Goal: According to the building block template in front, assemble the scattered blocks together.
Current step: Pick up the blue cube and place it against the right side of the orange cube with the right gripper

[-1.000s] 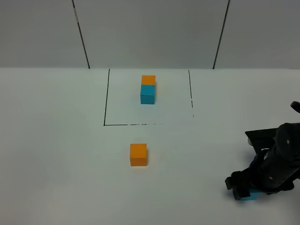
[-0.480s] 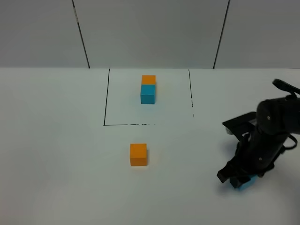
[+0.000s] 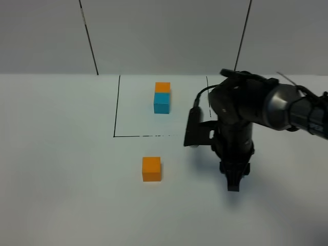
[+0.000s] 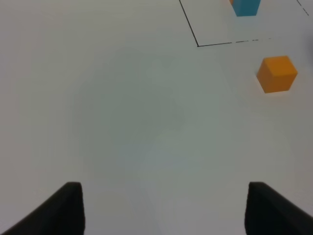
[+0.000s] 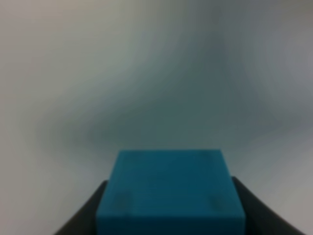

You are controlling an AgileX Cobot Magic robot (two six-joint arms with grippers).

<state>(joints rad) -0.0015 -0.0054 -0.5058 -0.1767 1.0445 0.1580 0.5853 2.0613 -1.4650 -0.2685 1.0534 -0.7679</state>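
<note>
My right gripper should move the cyan cube (image 5: 170, 193) about 13 cm across, toward the spot beside the loose orange cube, and lower it about 5 cm before it lets go, because the cyan cube is still short of that spot.
The template, an orange cube (image 3: 162, 87) joined to a cyan cube (image 3: 161, 103), stands inside the black square outline (image 3: 116, 113) at the back. The loose orange cube (image 3: 151, 169) lies in front of the outline; it also shows in the left wrist view (image 4: 277, 73). My right gripper (image 3: 233, 185) points down, low over the table, right of the orange cube. It is shut on the loose cyan cube (image 5: 170, 193), which the arm hides in the high view. My left gripper (image 4: 164, 210) is open and empty, far from the cubes.
The white table runs to a grey panelled wall (image 3: 164, 36) at the back. The right arm (image 3: 241, 113) leans over the outline's right side. The left arm is out of the high view.
My right arm has swung from the table's front right corner leftward and up toward the middle, carrying the cyan cube. The orange cube and the template have not moved.
</note>
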